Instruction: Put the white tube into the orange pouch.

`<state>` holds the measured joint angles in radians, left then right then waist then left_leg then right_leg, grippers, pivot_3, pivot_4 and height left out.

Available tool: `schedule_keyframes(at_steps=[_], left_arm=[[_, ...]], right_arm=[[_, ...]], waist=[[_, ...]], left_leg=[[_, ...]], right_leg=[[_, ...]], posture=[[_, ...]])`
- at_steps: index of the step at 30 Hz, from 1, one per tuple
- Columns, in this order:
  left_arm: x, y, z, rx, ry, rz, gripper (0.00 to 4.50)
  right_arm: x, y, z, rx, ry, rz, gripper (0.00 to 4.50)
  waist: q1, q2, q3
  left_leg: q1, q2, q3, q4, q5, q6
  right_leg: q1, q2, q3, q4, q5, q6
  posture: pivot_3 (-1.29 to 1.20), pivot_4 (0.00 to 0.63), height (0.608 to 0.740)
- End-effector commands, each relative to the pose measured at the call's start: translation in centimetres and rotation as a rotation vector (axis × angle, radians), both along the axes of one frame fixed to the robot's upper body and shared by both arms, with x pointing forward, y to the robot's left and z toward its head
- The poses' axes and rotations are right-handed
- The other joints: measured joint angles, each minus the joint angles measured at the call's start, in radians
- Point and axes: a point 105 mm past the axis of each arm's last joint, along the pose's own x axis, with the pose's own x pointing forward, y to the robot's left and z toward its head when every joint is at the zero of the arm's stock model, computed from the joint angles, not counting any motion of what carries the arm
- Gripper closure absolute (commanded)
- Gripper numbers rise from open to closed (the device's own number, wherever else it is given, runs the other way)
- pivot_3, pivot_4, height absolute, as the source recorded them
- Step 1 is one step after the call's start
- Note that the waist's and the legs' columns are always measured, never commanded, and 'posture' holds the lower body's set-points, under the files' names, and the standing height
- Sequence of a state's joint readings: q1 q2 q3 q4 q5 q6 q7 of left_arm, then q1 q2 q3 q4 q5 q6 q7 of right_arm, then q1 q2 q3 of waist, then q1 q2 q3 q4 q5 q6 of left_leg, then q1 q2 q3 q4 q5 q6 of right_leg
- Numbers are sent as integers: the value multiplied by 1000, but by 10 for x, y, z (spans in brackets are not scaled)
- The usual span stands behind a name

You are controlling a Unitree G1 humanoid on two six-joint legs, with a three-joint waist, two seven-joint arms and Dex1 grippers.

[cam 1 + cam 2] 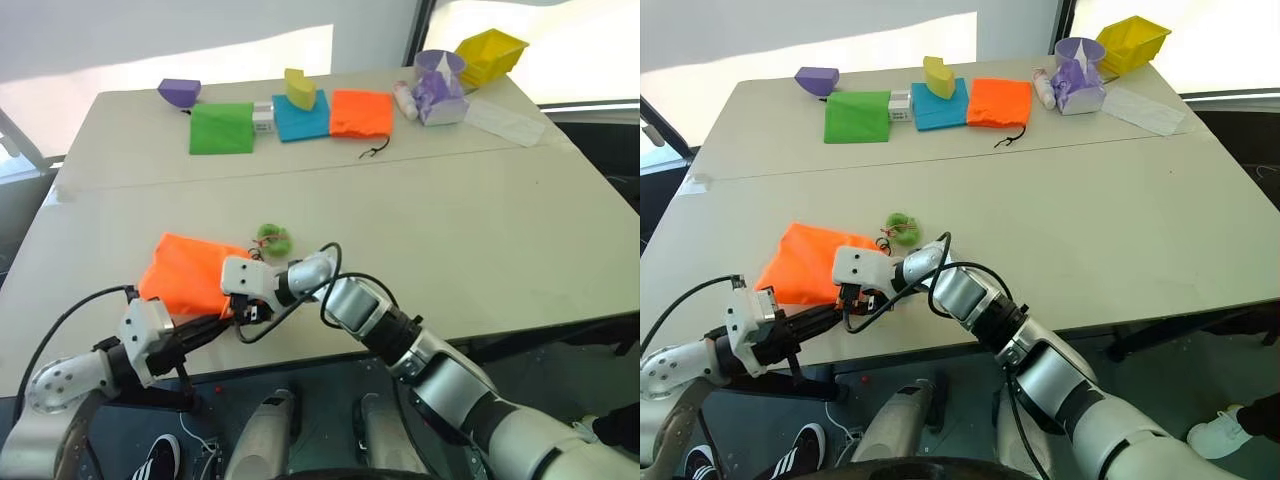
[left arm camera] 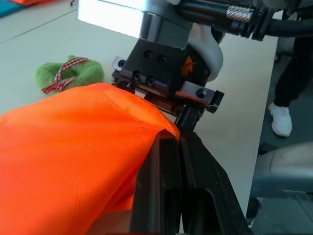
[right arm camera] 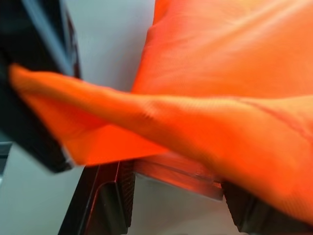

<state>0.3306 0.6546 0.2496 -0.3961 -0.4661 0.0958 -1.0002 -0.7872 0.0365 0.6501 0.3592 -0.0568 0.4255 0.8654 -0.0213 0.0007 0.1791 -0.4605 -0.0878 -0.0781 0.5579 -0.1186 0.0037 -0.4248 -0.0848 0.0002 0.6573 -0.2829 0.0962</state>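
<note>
The tube's flat end (image 3: 178, 174) sits inside the orange pouch's lifted flap (image 3: 205, 127) and the tube would stay in the pouch, so it is time for my right gripper to open now.
The orange pouch (image 1: 185, 275) lies at the table's near left edge, with its green fuzzy ring (image 1: 273, 238) beside it. My left gripper (image 1: 222, 318) is shut on the pouch's near hem (image 2: 146, 122) and holds a flap up. My right gripper (image 1: 240, 305) points left at the pouch's mouth, right beside the left fingers. In the right wrist view its fingers clamp a flat pale end, lit orange, that I take for the white tube (image 3: 171, 169). The rest of the tube runs under the lifted fabric (image 3: 205, 117) and is hidden.
Along the table's far edge lie a purple dish (image 1: 179, 92), a green pouch (image 1: 221, 128), a blue pouch (image 1: 300, 117), a smaller orange pouch (image 1: 361, 113), a small bottle (image 1: 405, 98), a purple cup (image 1: 439, 85) and a yellow bin (image 1: 490, 55). The table's front edge runs just below both grippers.
</note>
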Motion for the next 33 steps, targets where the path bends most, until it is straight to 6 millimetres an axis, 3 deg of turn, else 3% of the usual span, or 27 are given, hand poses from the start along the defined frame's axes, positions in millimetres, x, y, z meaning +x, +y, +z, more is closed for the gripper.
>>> schedule_keyframes(at_steps=[1,6,11,17,24,28,33], left_arm=[[-3,-6,5,-6,-35,-25,4500],[-2,-5,6,0,-40,-26,4500],[-4,-3,2,2,-32,-21,4500],[-5,-1,1,-2,-30,-11,4500],[-1,-1,2,-16,-37,-11,4500],[-1,-2,2,-18,-36,-16,4500],[-1,-2,2,-20,-36,-19,4500]], right_arm=[[-6,18,18,79,-12,32,2701],[-14,20,17,88,6,61,2701],[-6,6,23,83,-40,45,417],[3,-24,31,61,-66,34,417],[23,-82,31,-38,-136,-21,417],[33,-104,41,-24,-140,-77,417],[46,-105,67,129,-98,-173,417]], waist=[[0,0,0],[1,0,0],[2,0,0],[3,0,0],[2,0,0],[-2,0,0],[1,-1,0]], left_leg=[[0,0,0,0,0,0],[0,1,0,0,1,-2],[0,1,0,0,2,-3],[0,1,2,-1,2,-3],[-1,1,10,-1,2,-3],[-1,1,12,0,1,-2],[-1,6,12,0,1,-2]], right_leg=[[-1,1,1,1,0,0],[-2,1,1,3,0,-1],[-3,1,2,7,0,-2],[-4,0,3,7,1,-3],[-5,-11,0,5,1,-3],[-4,-15,-5,1,1,-3],[-2,-11,-6,0,1,-2]], posture=[[0,150,740],[0,150,740],[0,150,740],[0,150,740],[0,150,740],[0,150,740],[0,150,740]])
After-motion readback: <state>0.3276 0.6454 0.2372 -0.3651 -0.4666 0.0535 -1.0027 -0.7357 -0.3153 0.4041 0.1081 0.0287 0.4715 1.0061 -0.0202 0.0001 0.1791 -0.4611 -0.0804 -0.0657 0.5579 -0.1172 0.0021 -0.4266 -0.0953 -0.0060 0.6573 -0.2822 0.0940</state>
